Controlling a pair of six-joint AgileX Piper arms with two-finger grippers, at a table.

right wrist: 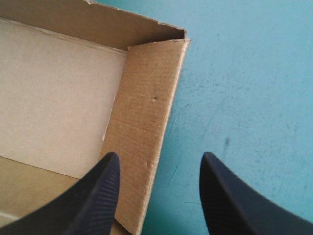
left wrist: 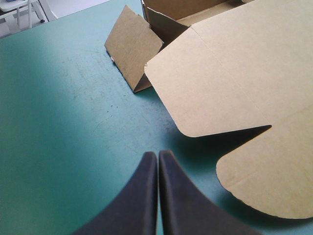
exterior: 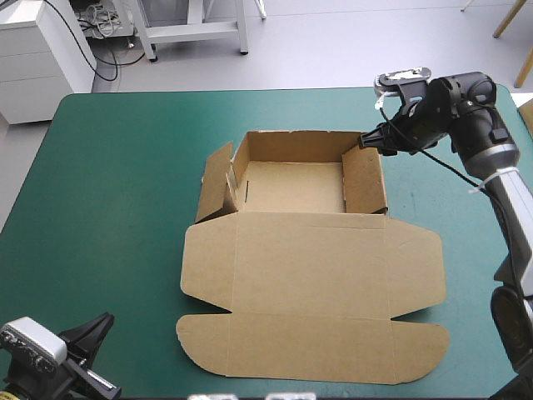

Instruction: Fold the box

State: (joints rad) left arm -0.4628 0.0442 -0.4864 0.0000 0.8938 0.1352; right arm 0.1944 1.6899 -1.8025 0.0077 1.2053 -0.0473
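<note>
The side's broad face [exterior: 362, 185] is too wide for the robot's fingers, so the right gripper needs to grab the side of the tray by its thin upper edge [exterior: 383, 177] next.
The brown box [exterior: 312, 275] lies mid-table as an open tray [exterior: 296, 187] with its lid spread flat toward the near edge. The tray's right wall [exterior: 364, 179] stands raised, while the left side flap [exterior: 215, 182] leans outward. My right gripper [exterior: 366, 142] hovers open at the far end of the right wall. In the right wrist view that wall [right wrist: 144, 112] runs between the spread fingers of the right gripper [right wrist: 160, 155], untouched as far as I can see. My left gripper [exterior: 100, 325] is shut and empty over the cover at the near left corner. The left gripper [left wrist: 158, 154] points toward the lid's rounded corner [left wrist: 195, 129].
Teal-green cover [exterior: 108, 183] stretches left of the box out to the table's left edge. The lid's front flap [exterior: 312, 346] reaches close to the near edge. A narrower strip of cover [exterior: 433, 192] lies between the box and the right arm.
</note>
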